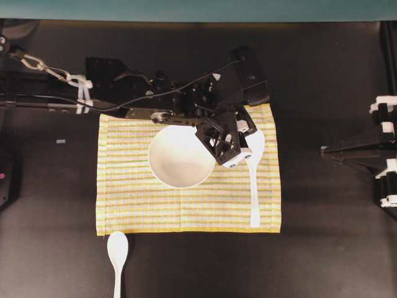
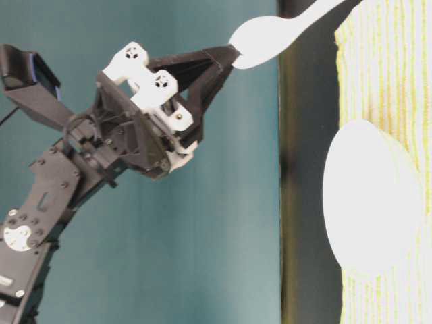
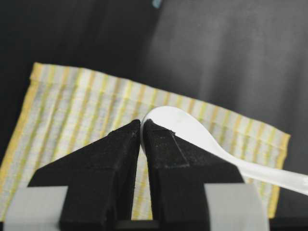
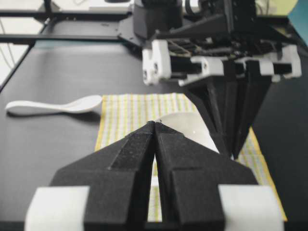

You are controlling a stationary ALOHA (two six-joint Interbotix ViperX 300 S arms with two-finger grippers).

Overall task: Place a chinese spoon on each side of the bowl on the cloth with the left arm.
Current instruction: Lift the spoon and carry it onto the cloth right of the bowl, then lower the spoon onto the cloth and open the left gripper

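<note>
I need to bring the white spoon (image 1: 254, 186) down with my left gripper before I let go of it, because it is hanging above the striped cloth (image 1: 133, 205).
The white bowl (image 1: 177, 158) stands near the middle of the striped yellow cloth (image 1: 133, 205). My left gripper (image 1: 239, 156) reaches over the bowl's right rim and is shut on the rim of a white chinese spoon (image 1: 255, 186). In the left wrist view the black fingertips (image 3: 159, 137) pinch the scoop edge of this spoon (image 3: 187, 130) above the cloth (image 3: 72, 110). From table level the spoon (image 2: 270, 30) hangs tilted, scoop raised, handle slanting down toward the cloth (image 2: 385, 54) beside the bowl (image 2: 371, 202). A second white spoon (image 1: 117, 251) lies on the table in front of the cloth's left corner.
My right gripper (image 1: 324, 149) rests at the right side of the table, shut and holding nothing, pointing at the cloth (image 4: 125, 115). Its camera sees the bowl (image 4: 190, 127), the left gripper (image 4: 231, 72) above it, and the lying spoon (image 4: 53, 106). Dark tabletop (image 1: 322, 248) surrounds the cloth.
</note>
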